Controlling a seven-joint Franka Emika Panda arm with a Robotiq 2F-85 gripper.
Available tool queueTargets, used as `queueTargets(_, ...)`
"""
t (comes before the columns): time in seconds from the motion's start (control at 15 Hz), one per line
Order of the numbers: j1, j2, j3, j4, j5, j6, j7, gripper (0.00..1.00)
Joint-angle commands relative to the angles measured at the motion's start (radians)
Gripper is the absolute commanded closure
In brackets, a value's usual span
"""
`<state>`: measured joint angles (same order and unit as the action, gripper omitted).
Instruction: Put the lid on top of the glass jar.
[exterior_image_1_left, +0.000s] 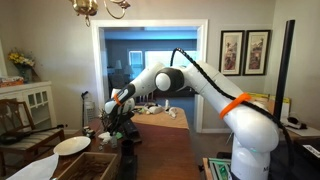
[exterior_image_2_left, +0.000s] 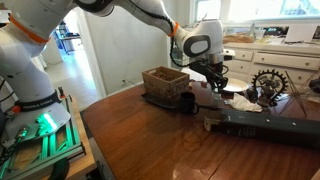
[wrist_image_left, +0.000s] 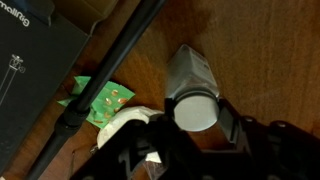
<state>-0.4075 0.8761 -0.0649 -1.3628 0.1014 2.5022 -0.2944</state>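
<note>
My gripper releases the lid now, since the glass jar stands straight beneath the lid and the lid would end on the glass jar's opening.
In the wrist view the lid (wrist_image_left: 196, 112), a small round pale-grey disc, sits between my gripper's (wrist_image_left: 197, 116) two dark fingers, one finger (wrist_image_left: 231, 122) on each side. My gripper is shut on it. Straight beneath the lid stands the glass jar (wrist_image_left: 190, 68), a clear cylinder on the brown wooden table, with its mouth hidden by the lid. I cannot tell whether the lid touches the jar's rim. In both exterior views my gripper (exterior_image_1_left: 112, 118) (exterior_image_2_left: 213, 80) hangs low over the table, and the jar stands just beneath it.
A black pole (wrist_image_left: 115, 75) crosses the wrist view diagonally, left of the jar, near a black box (wrist_image_left: 30, 80), a green patterned piece (wrist_image_left: 100, 100) and a white object (wrist_image_left: 128, 126). A wicker basket (exterior_image_2_left: 165, 83), a long black case (exterior_image_2_left: 270, 125) and a white plate (exterior_image_1_left: 72, 145) lie on the table.
</note>
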Motion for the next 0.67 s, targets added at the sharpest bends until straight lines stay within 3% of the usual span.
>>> queueTargets(0.0, -0.004, 0.031, 0.0, 0.02, -0.012, -0.035, 0.003, 0.78)
queueTargets(0.07, -0.004, 0.031, 0.0, 0.02, -0.012, -0.035, 0.002, 0.78)
queueTargets(0.13, -0.004, 0.031, 0.001, 0.02, -0.013, -0.038, 0.0, 0.66)
queueTargets(0.2, -0.003, 0.031, 0.001, 0.02, -0.013, -0.037, 0.0, 0.28)
queueTargets(0.33, -0.003, 0.033, 0.0, 0.02, -0.013, -0.046, 0.0, 0.2)
queueTargets(0.47, -0.003, 0.042, -0.001, 0.022, -0.014, -0.055, 0.001, 0.05)
queueTargets(0.6, -0.003, 0.05, -0.002, 0.023, -0.014, -0.056, 0.002, 0.0)
